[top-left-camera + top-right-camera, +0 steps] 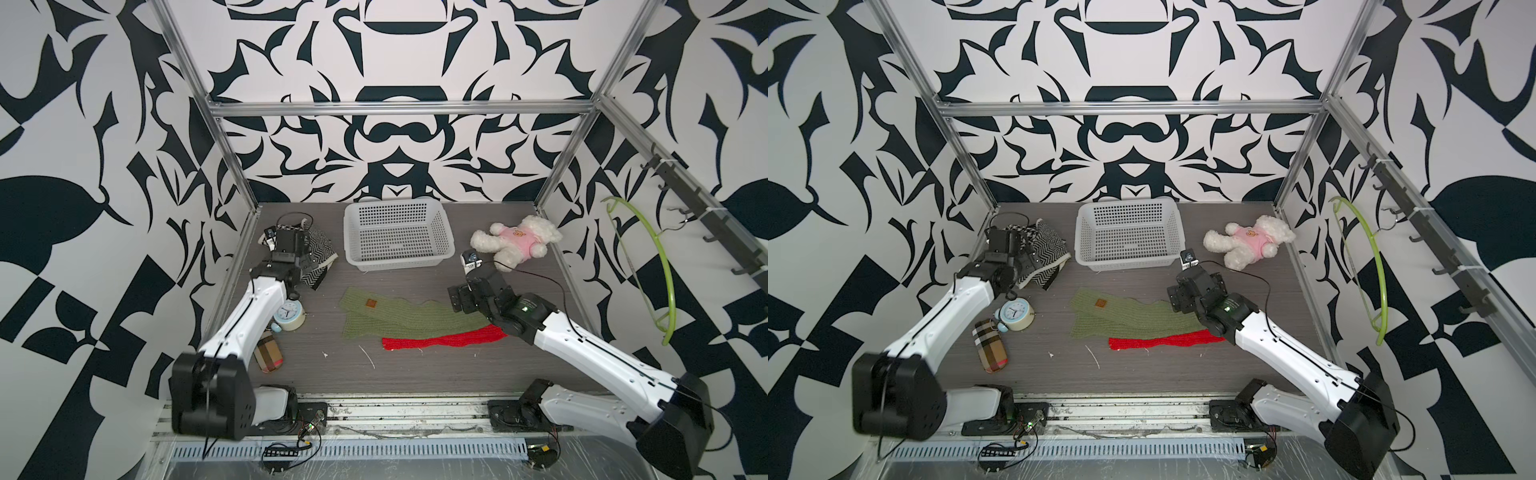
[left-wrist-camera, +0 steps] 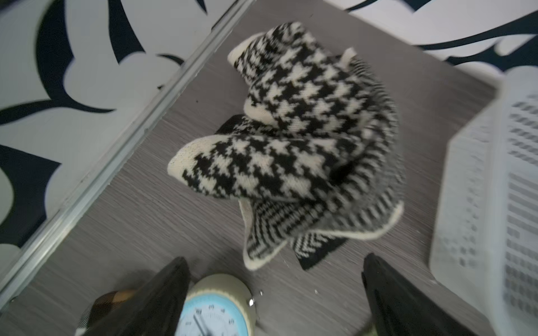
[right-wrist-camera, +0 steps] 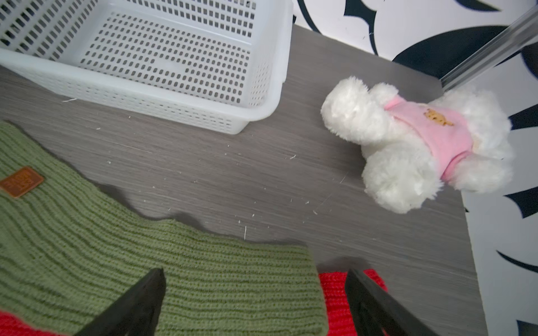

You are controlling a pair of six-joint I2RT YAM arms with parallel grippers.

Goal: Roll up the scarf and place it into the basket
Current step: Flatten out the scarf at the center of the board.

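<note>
The robot's right gripper should grab the green scarf (image 1: 399,316) by its end away from the brown tag, at the scarf's edge over the red strip, to lift the scarf off the red strip.
A green knit scarf (image 1: 399,316) (image 1: 1129,318) (image 3: 116,261) with a brown tag lies flat mid-table. A red knit strip (image 1: 440,341) (image 3: 334,296) shows along its near edge. Behind it stands the white perforated basket (image 1: 399,262) (image 1: 1125,261) (image 3: 145,93), with nothing in it. My right gripper (image 1: 461,301) (image 1: 1177,299) (image 3: 254,272) hangs open over the green scarf's right end and holds nothing. My left gripper (image 1: 305,270) (image 1: 1025,270) (image 2: 275,260) is open and holds nothing. It hangs at the back left, over the near edge of a crumpled black-and-white houndstooth scarf (image 1: 320,257) (image 2: 305,145).
A white plush bear (image 1: 519,241) (image 3: 422,145) in pink lies right of the basket. A blue-faced alarm clock (image 1: 289,318) (image 2: 215,308) and a plaid case (image 1: 268,353) sit under the left arm. A green hanger (image 1: 656,266) hangs on the right wall. Metal frame posts edge the table.
</note>
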